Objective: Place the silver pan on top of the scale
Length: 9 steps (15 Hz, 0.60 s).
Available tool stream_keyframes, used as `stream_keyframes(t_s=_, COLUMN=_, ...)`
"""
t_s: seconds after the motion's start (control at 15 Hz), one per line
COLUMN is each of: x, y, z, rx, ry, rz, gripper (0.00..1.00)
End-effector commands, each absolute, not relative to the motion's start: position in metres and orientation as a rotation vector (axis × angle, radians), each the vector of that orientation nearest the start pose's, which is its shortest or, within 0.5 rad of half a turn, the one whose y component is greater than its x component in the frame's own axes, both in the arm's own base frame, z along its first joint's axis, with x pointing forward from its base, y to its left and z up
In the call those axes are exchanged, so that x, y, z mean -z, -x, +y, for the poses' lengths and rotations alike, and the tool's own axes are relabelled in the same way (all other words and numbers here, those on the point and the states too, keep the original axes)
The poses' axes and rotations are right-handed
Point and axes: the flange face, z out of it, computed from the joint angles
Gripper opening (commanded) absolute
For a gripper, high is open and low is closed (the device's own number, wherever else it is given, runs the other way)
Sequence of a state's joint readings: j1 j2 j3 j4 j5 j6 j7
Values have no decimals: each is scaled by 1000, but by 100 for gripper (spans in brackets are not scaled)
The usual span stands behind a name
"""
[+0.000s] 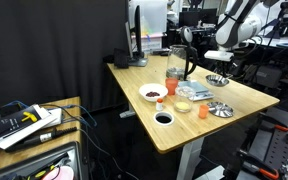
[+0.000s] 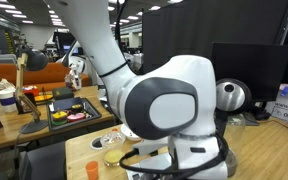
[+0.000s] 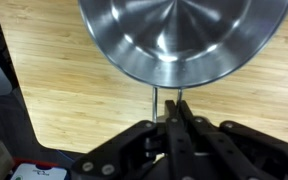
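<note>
The pan (image 1: 217, 79) should stay in my gripper until it is on the mid-table scale, so I need to move it about 8 cm outward and about 5 cm to the left before letting go. If I opened now, it would end on the tabletop near its edge.
The silver pan (image 3: 184, 35) fills the top of the wrist view, shiny and round with low raised sides, over the wooden table. My gripper (image 3: 172, 108) is shut on a thin wire handle at the pan's near rim. In an exterior view the pan (image 1: 217, 79) is at the table's far right edge under my gripper (image 1: 220, 68); I cannot tell if it touches the table. The scale (image 1: 197, 93), a pale flat slab, lies mid-table, to the left of the pan and nearer the camera. In an exterior view the arm's body (image 2: 169, 110) hides the pan and scale.
A flatter silver dish (image 1: 221, 109), an orange cup (image 1: 202, 108) and a yellowish flat item (image 1: 184, 106) lie near the scale. A white bowl (image 1: 152, 93), a dark-centred bowl (image 1: 163, 118) and a pitcher (image 1: 174, 62) stand further left. The table edge is close to the pan.
</note>
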State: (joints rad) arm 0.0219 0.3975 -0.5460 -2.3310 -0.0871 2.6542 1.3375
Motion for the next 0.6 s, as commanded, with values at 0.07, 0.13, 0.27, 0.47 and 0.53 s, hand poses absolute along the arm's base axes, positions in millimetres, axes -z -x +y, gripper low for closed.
stream_keyframes(t_s=0.07, x=-215, y=-466, z=-257, rx=188, ry=2058, rz=2690, gripper=1)
stream_keyframes(t_s=0.13, x=-216, y=-474, z=-255, rx=178, ry=2013, rz=2718, gripper=1)
stream_keyframes(t_s=0.27, x=-214, y=-488, z=-249, rx=128, ry=1951, rz=2753, gripper=1)
stream_keyframes(t_s=0.47, x=-209, y=-508, z=-240, rx=82, ry=1907, rz=2786, gripper=1)
stream_keyframes(t_s=0.53, x=-205, y=-515, z=-237, rx=70, ry=1899, rz=2795, gripper=1)
